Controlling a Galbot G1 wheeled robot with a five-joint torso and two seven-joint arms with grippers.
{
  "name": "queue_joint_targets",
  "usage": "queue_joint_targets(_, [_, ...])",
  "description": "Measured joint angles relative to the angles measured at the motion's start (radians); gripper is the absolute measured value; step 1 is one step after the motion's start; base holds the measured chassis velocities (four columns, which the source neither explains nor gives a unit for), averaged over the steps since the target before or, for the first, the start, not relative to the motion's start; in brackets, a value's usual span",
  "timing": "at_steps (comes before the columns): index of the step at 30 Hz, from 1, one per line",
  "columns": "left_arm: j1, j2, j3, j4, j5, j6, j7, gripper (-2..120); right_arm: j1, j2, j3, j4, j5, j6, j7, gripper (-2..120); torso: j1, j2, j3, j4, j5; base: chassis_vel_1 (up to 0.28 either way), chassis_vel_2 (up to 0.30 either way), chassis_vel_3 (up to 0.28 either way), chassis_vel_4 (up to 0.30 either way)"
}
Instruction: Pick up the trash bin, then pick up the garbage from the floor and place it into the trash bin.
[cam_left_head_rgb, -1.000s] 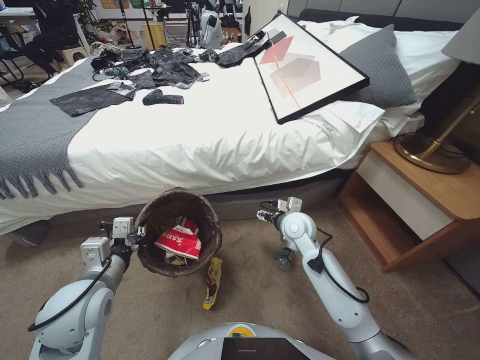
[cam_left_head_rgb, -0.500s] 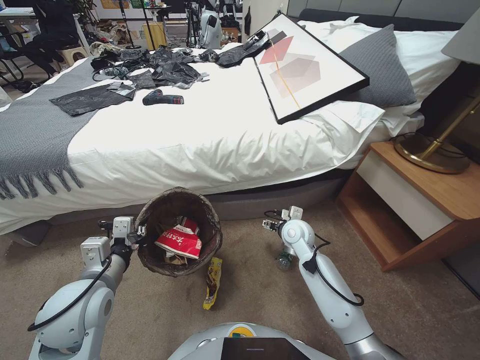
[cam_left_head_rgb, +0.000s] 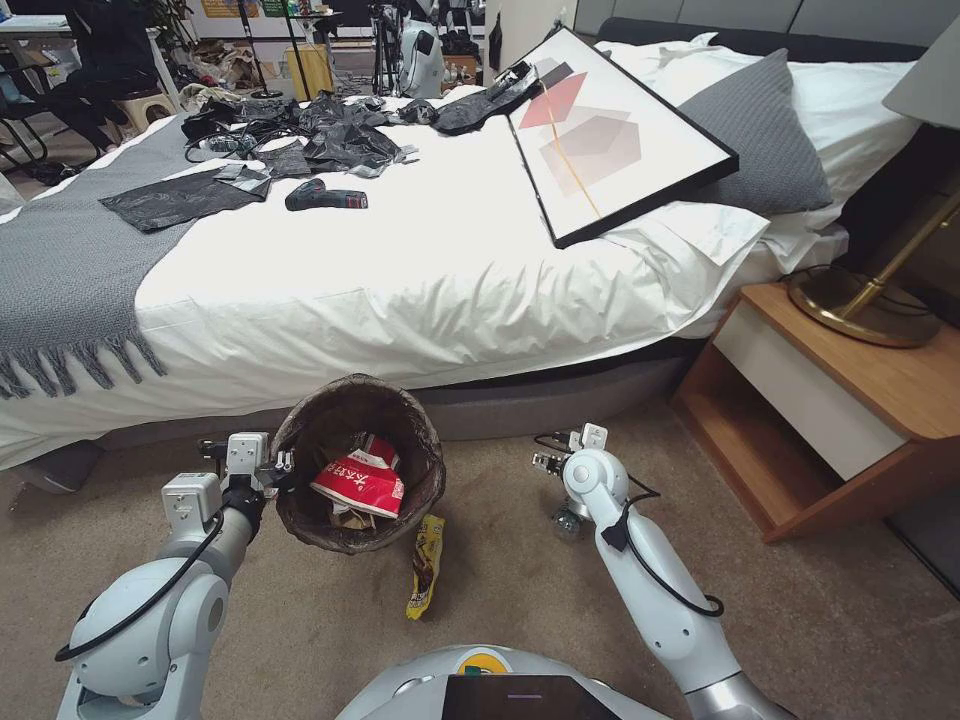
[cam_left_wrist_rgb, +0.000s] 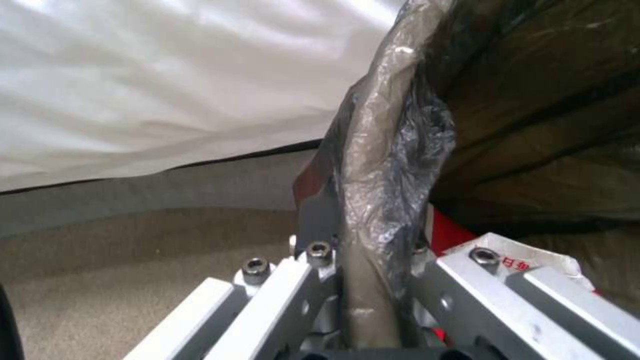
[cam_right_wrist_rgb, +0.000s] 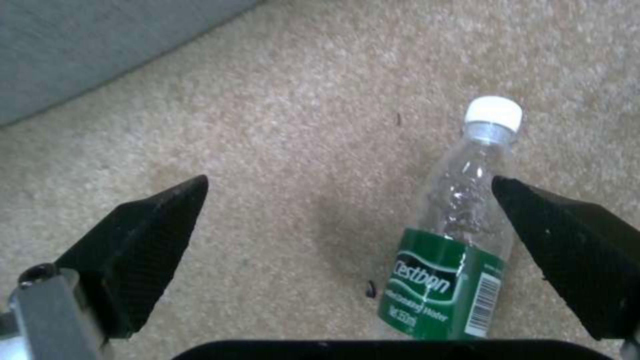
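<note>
The right gripper grabs the clear plastic bottle's green-labelled middle next, to put the garbage into the trash bin (cam_left_head_rgb: 355, 465).
The trash bin (cam_left_head_rgb: 355, 465), lined with a dark bag, stands on the floor (cam_left_head_rgb: 520, 600) before the bed. My left gripper (cam_left_head_rgb: 278, 466) is shut on its near-left rim. In the left wrist view the bag-covered rim (cam_left_wrist_rgb: 383, 175) runs between the fingers. A red-and-white wrapper (cam_left_head_rgb: 358, 482) lies inside the bin. Of the garbage, a yellow snack wrapper (cam_left_head_rgb: 425, 565) lies on the carpet by the bin. A small clear bottle (cam_left_head_rgb: 567, 522) with a green label lies under my right arm. In the right wrist view my right gripper (cam_right_wrist_rgb: 348, 185) hangs open above the carpet, with the bottle (cam_right_wrist_rgb: 460, 240) close to one finger.
The bed's grey base (cam_left_head_rgb: 540, 400) runs just behind the bin and the bottle. A wooden nightstand (cam_left_head_rgb: 830, 400) with a brass lamp base (cam_left_head_rgb: 865, 305) stands to the right. A framed picture (cam_left_head_rgb: 610, 130) and black bags lie on the bed.
My right arm has dropped lower and drawn back slightly, bringing its wrist down over the bottle. The left arm and the bin have stayed put.
</note>
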Motion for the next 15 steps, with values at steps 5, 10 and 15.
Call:
queue_joint_targets(5, [0.000,0.002,0.001,0.001,0.000,0.000,0.001,0,-0.004,0.010,0.014,-0.035,-0.023,0.000,-0.003,100,0.000,0.000,0.000,0.0000,0.0000,0.000,0.000,0.000,0.000])
queue_joint_targets(10, [-0.002,0.003,0.000,0.003,-0.002,0.000,0.001,0,-0.002,0.017,0.034,-0.087,-0.055,0.000,-0.027,100,0.000,0.000,0.000,-0.0001,0.0000,0.000,0.000,0.000,0.000])
queue_joint_targets(15, [-0.004,0.001,0.002,0.005,-0.002,0.000,0.002,0,0.008,0.021,0.049,-0.129,-0.075,0.000,-0.048,100,0.000,0.000,0.000,0.0000,0.0000,0.000,0.000,0.000,0.000])
